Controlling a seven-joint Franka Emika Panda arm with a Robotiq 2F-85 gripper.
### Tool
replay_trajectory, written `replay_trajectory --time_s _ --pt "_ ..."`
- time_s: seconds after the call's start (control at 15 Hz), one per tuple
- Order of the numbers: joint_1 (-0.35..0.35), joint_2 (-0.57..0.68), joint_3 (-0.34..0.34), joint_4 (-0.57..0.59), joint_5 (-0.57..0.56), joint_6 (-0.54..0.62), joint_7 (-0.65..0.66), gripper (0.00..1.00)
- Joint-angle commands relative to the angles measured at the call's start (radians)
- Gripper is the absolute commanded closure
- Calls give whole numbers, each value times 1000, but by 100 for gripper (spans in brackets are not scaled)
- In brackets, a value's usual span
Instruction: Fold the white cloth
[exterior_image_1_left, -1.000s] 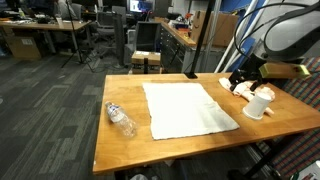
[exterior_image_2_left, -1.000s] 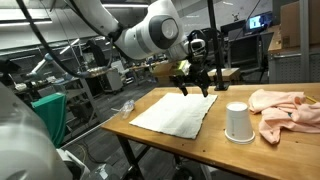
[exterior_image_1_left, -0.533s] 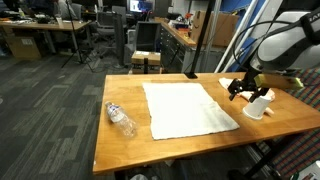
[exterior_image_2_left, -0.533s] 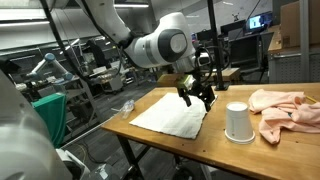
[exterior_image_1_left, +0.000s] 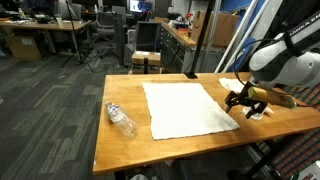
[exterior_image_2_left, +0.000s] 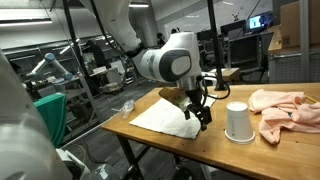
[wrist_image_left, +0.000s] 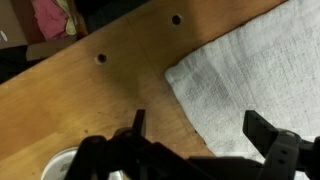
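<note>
Next, my gripper grabs the white cloth (exterior_image_1_left: 185, 108) by its corner nearest the white cup. Then that corner goes across the rest of the cloth to fold it.
The white cloth (exterior_image_1_left: 185, 108) lies flat and unfolded on the wooden table (exterior_image_1_left: 120, 145); it also shows in the other exterior view (exterior_image_2_left: 162, 118). My gripper (exterior_image_1_left: 242, 101) is open and empty, hovering just above the cloth's corner nearest the white cup (exterior_image_1_left: 259, 108). In an exterior view the gripper (exterior_image_2_left: 197, 112) is low over that corner. In the wrist view the cloth corner (wrist_image_left: 240, 80) lies between and below my spread fingers (wrist_image_left: 200, 128), over bare wood.
A white paper cup (exterior_image_2_left: 237, 122) stands beside the gripper. A pink cloth (exterior_image_2_left: 280, 108) lies bunched past the cup. A clear plastic bottle (exterior_image_1_left: 121, 118) lies on its side on the far side of the cloth. The table edge is close behind the gripper.
The gripper has moved down and toward the near table edge, from above the cup area to low over the cloth's corner. The cloth has not moved.
</note>
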Motion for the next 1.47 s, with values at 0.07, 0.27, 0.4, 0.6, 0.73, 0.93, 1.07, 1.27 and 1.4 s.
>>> replay_trajectory --time_s 0.07,0.27,0.4,0.6,0.73,0.93,1.07,1.27,1.4 --pt "19 62 -11 8 54 45 14 0" --pt "22 94 -16 15 32 56 44 0" --pt "26 110 -21 17 10 53 70 0" --pt "36 123 -28 21 -18 37 107 4" --pt "41 125 -33 24 -35 31 130 28" --pt "46 121 -40 26 -55 24 166 43" --pt "49 120 -44 26 -72 22 194 59" --pt "53 113 -50 25 -96 12 233 82" --pt "59 106 -62 27 -147 -9 277 94"
